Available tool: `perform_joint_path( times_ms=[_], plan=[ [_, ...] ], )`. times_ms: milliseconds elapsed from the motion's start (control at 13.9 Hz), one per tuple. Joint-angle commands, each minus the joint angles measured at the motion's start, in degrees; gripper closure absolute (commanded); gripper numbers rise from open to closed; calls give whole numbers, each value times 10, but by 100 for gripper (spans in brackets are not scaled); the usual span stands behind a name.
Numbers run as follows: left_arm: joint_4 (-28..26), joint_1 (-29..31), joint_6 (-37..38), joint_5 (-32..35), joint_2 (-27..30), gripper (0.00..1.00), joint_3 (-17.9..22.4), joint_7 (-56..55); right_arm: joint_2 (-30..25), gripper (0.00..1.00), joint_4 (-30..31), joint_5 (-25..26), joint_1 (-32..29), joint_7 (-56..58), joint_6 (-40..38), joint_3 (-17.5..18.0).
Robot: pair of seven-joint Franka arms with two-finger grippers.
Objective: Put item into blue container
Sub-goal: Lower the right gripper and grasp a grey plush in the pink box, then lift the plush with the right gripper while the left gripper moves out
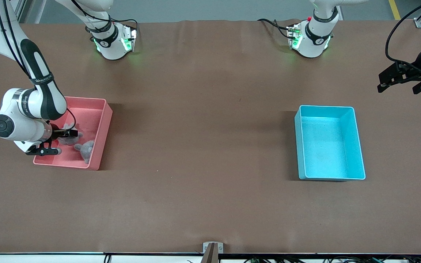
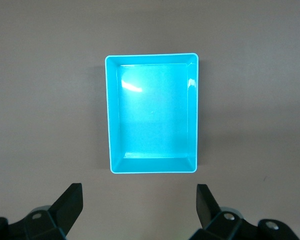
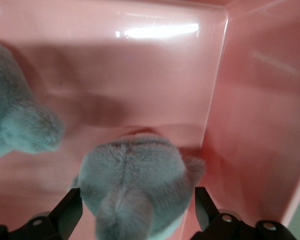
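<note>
My right gripper's fingers are on either side of the grey plush toy [image 1: 69,139] [image 3: 135,180], so it is time to close now. Closing now would catch the toy.
The item, a grey plush toy [image 1: 65,138] [image 3: 132,175], lies in the pink bin [image 1: 102,135], at the end toward the right arm. My right gripper [image 1: 57,141] [image 3: 137,200] is lowered into that bin, open, with one finger on each side of the toy and a narrow gap still showing at one finger. The blue container [image 1: 325,107] [image 2: 110,115] stands with nothing in it toward the left arm's end of the table. My left gripper [image 1: 397,87] [image 2: 138,194] hangs open and holds nothing, high over the table edge beside the blue container, looking down on it.
A second grey plush toy [image 1: 85,149] [image 3: 20,125] lies in the pink bin beside the first, nearer to the front camera. The pink wall [image 3: 255,125] rises close to one right finger. Brown table [image 1: 203,146] spreads between the two bins.
</note>
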State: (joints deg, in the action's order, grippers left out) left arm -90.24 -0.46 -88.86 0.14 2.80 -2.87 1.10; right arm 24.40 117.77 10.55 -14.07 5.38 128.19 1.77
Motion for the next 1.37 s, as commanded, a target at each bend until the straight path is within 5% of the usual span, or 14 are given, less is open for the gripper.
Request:
perform_joint_path(
  times_ms=[0, 216, 431, 935, 1294],
  plan=[
    [7, -2, -7, 4, -5, 0, -1, 9, -6, 22, 10, 16, -10, 3, 0, 10],
    [7, -2, -11, 3, -13, 0, -2, 8, -6, 56, 9, 15, -8, 3, -5, 10],
    [7, 1, -12, 3, -21, 0, -2, 8, -8, 79, 7, 15, -7, 4, -10, 10],
    [8, 2, -12, 0, -25, 0, -2, 4, -81, 86, -74, 15, 9, 6, -186, 23],
    [7, 2, -12, 3, -26, 0, -2, 7, -119, 90, -168, 5, 90, -5, -318, 24]
  ],
)
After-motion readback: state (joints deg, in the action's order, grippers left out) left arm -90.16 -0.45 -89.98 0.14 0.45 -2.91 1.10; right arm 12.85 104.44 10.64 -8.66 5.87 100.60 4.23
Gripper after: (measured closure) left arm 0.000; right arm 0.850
